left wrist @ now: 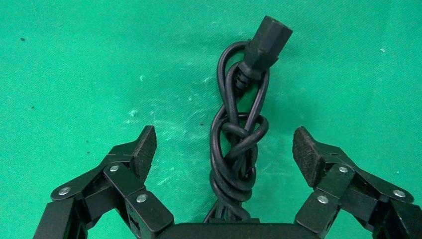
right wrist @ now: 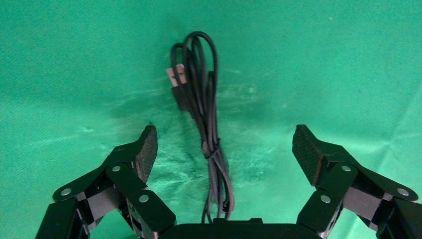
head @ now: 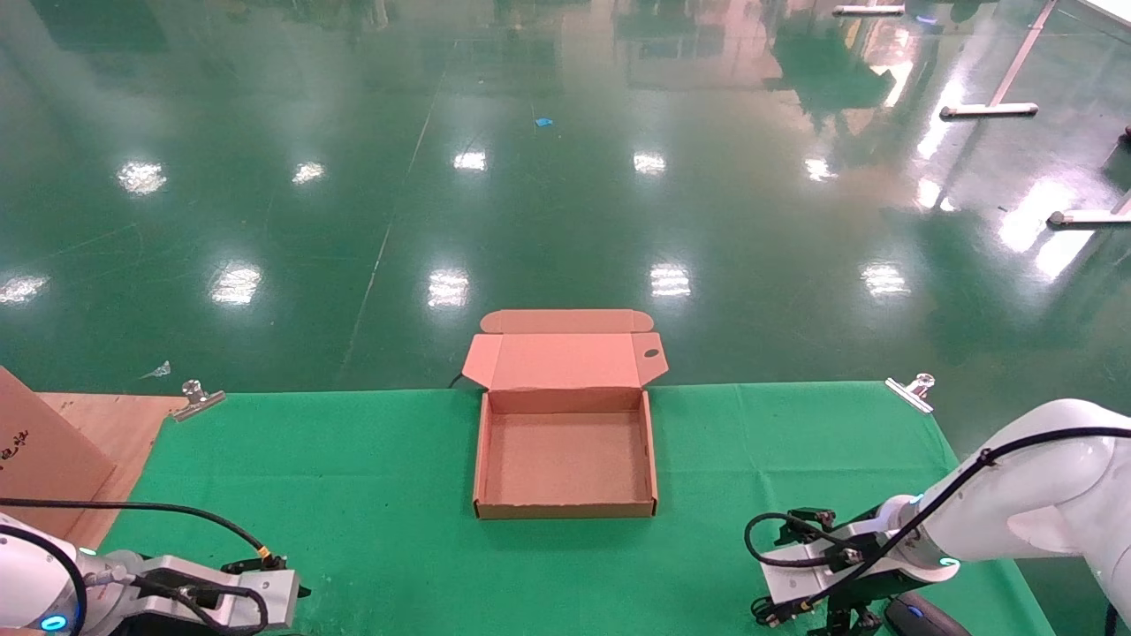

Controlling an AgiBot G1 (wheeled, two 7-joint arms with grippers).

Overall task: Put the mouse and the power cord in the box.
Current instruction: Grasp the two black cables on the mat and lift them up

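Observation:
My right gripper grabs the mouse's cable by its tied middle [right wrist: 212, 151] next, where the cable's parts gather, since its loops fan out slack near the USB plug.
The box [head: 565, 508] lies open and empty at the middle of the green cloth, its lid [head: 565, 358] folded back over the far edge. The power cord [left wrist: 238, 149], a knotted black bundle with its plug [left wrist: 268, 40] pointing away, lies on the cloth between the spread fingers of my left gripper [left wrist: 224, 133], untouched. My right gripper [right wrist: 224, 130] is open over the mouse's thin bundled cable [right wrist: 199, 94], its USB end [right wrist: 175, 77] showing. The mouse [head: 923, 617] is a dark oval at the near right edge beside the right arm, mostly cut off.
A bigger brown carton [head: 35, 459] stands at the far left on a wooden board [head: 115, 424]. Metal clamps [head: 196, 397] [head: 914, 390] pin the green cloth [head: 353, 495] at its far corners. Beyond the table is glossy green floor.

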